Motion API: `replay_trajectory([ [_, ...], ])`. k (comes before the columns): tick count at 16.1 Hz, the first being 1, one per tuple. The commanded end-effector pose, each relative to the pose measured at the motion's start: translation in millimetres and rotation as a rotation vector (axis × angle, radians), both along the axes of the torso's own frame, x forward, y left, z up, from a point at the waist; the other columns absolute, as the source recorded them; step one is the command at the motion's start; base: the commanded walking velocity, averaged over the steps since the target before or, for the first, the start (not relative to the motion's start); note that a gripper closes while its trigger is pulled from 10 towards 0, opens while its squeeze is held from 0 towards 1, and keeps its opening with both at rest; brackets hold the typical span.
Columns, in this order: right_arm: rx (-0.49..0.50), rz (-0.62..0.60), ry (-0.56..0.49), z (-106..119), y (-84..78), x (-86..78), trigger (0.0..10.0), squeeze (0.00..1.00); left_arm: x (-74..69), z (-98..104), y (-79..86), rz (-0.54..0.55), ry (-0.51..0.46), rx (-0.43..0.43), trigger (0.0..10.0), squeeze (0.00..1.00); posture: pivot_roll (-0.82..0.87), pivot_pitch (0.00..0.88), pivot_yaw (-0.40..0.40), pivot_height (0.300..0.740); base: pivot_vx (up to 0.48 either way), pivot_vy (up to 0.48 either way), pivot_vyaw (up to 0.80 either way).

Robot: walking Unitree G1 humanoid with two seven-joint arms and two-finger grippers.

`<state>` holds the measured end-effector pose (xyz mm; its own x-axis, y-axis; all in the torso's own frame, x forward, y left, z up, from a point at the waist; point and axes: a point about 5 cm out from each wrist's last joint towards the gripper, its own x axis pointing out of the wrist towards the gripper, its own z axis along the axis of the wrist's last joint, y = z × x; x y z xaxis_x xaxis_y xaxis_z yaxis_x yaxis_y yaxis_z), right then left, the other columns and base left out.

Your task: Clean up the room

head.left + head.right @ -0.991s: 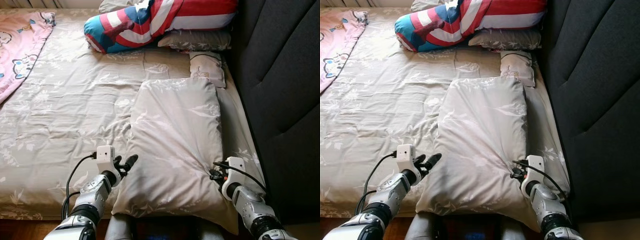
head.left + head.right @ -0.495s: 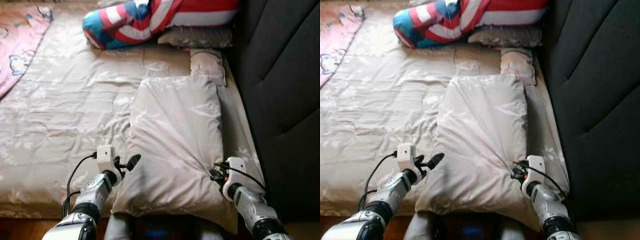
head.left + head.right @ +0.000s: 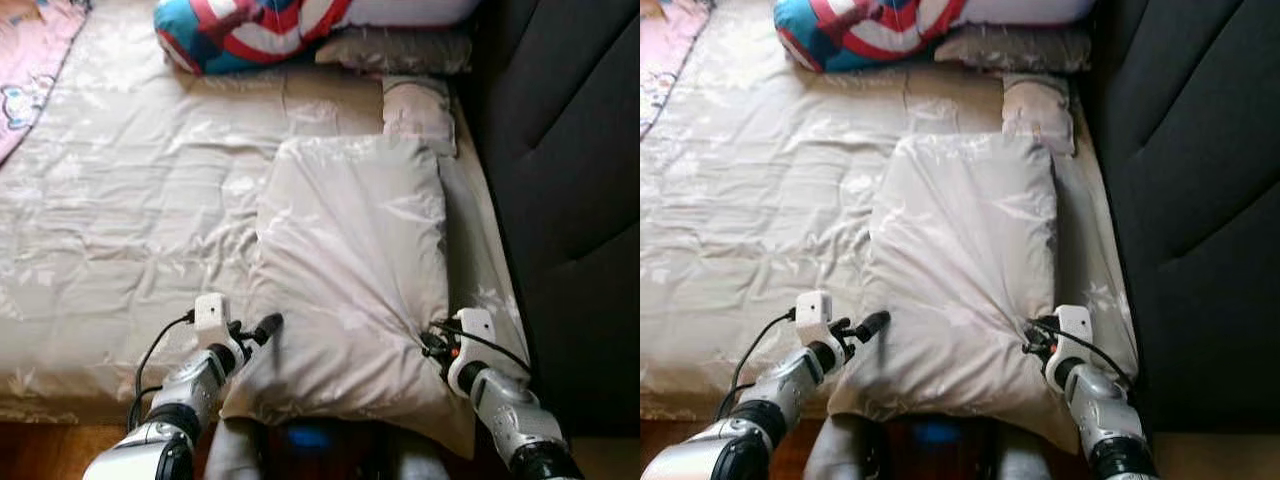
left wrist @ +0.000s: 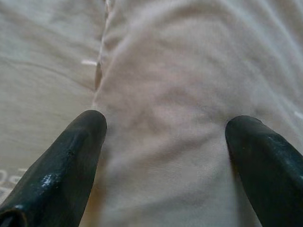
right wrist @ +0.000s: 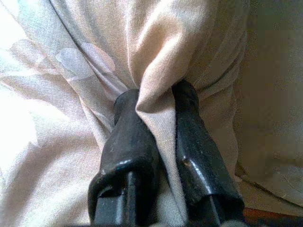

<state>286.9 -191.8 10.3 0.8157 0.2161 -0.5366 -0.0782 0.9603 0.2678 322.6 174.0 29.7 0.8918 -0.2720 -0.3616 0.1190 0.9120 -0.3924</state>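
The pillow's plump body is far wider than my fingers, so my left gripper should grab the slack cloth (image 3: 262,342) beside its side seam next.
A large beige leaf-print pillow (image 3: 350,270) lies on the bed (image 3: 130,200), its near end hanging over the bed's front edge. My right gripper (image 3: 432,343) is shut on a pinched fold of the pillow's right side; the right wrist view shows the fabric (image 5: 151,104) squeezed between both black fingers (image 5: 128,142). My left gripper (image 3: 258,333) is open at the pillow's left edge, its fingers (image 4: 71,151) spread wide over the pillow cloth (image 4: 165,118) in the left wrist view.
A red, white and blue striped pillow (image 3: 260,30), a grey patterned pillow (image 3: 400,50) and a small beige cushion (image 3: 420,110) lie at the head of the bed. A dark padded headboard (image 3: 570,180) runs along the right. A pink blanket (image 3: 30,70) lies far left.
The camera has tilted down, so the whole scene has shifted up. The left gripper has edged closer to the pillow's left edge. The right gripper keeps its hold.
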Motion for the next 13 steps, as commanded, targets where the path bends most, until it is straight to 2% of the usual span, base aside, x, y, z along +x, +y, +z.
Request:
replay_trajectory([
  [1, 0.003, -0.013, 0.185, -33, -3.4, -34.6, 0.0, 0.0, -13.8, -18, -5.8, -0.022, 0.09, -0.026, 10.0, 0.0, -0.15, 0.351, -0.08, 0.646, 0.0, 0.0, 0.0],
  [4, 0.005, -0.01, 0.187, -32, -3.1, -39.8, 0.0, 0.0, -20.6, -25, -18.6, -0.091, 0.118, -0.075, 10.0, 0.0, -0.16, 0.358, -0.08, 0.646, 0.0, 0.0, 0.0],
  [9, 0.009, -0.008, 0.18, -28, -0.9, -43.0, 0.0, 0.0, -21.0, -25, -35.3, -0.145, 0.127, -0.097, 10.0, 0.0, -0.17, 0.359, -0.077, 0.646, 0.0, 0.0, 0.0],
  [10, 0.01, -0.007, 0.181, -27, -0.3, -44.4, 0.0, 0.0, -21.2, -25, -38.5, -0.16, 0.128, -0.09, 0.7, 0.0, -0.16, 0.358, -0.076, 0.646, 0.0, 0.0, 0.0],
  [11, 0.011, -0.008, 0.182, -27, 0.1, -45.2, 0.0, 0.0, -21.5, -25, -41.5, -0.181, 0.124, -0.093, 0.0, 0.0, -0.16, 0.358, -0.073, 0.646, 0.0, 0.0, 0.0],
  [13, 0.015, -0.008, 0.184, -26, 1.6, -46.6, 0.0, 0.0, -21.3, -24, -45.8, -0.196, 0.11, -0.094, 0.0, 0.0, -0.16, 0.357, -0.073, 0.646, 0.0, 0.0, 0.0],
])
